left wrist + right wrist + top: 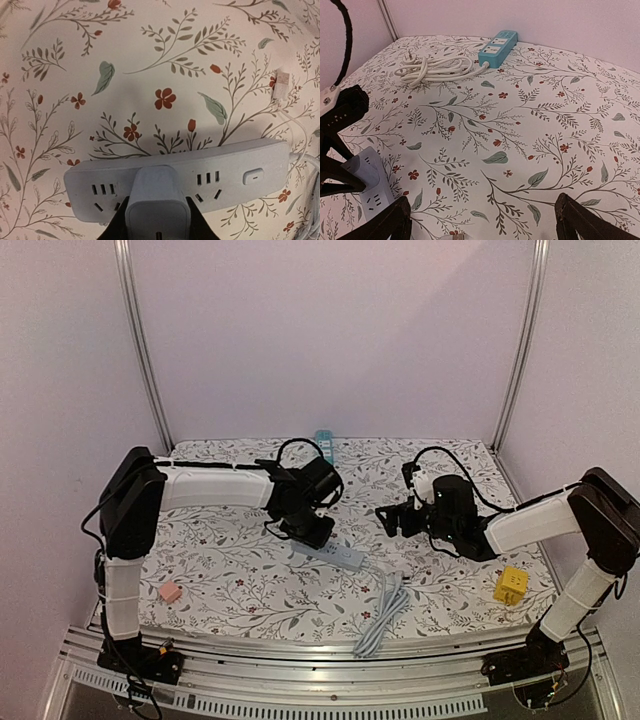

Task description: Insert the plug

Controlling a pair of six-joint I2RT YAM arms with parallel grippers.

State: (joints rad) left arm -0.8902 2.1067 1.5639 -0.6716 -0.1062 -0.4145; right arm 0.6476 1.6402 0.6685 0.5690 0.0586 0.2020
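Observation:
The white plug adapter (pixel 157 200) stands upright in the middle socket of the power strip, so I need to open my left gripper now.
A white power strip (pixel 210 175) lies on the floral tablecloth; it also shows in the top view (pixel 330 554) and at the left of the right wrist view (pixel 367 182). My left gripper (pixel 157 222) is shut on a white plug adapter (pixel 157 200), which stands in the strip's middle socket. In the top view the left gripper (pixel 308 528) sits over the strip's left end. My right gripper (pixel 482 220) is open and empty, hovering over bare cloth right of the strip, as the top view (pixel 392 520) shows.
A teal power strip (pixel 498 48) with a coiled white cord (pixel 435 67) lies at the back. A yellow block (pixel 511 585) sits at the right, a pink block (pixel 170 592) at the left. The white strip's cord (pixel 382 615) trails to the front edge. A loose USB connector (pixel 282 82) lies near the strip.

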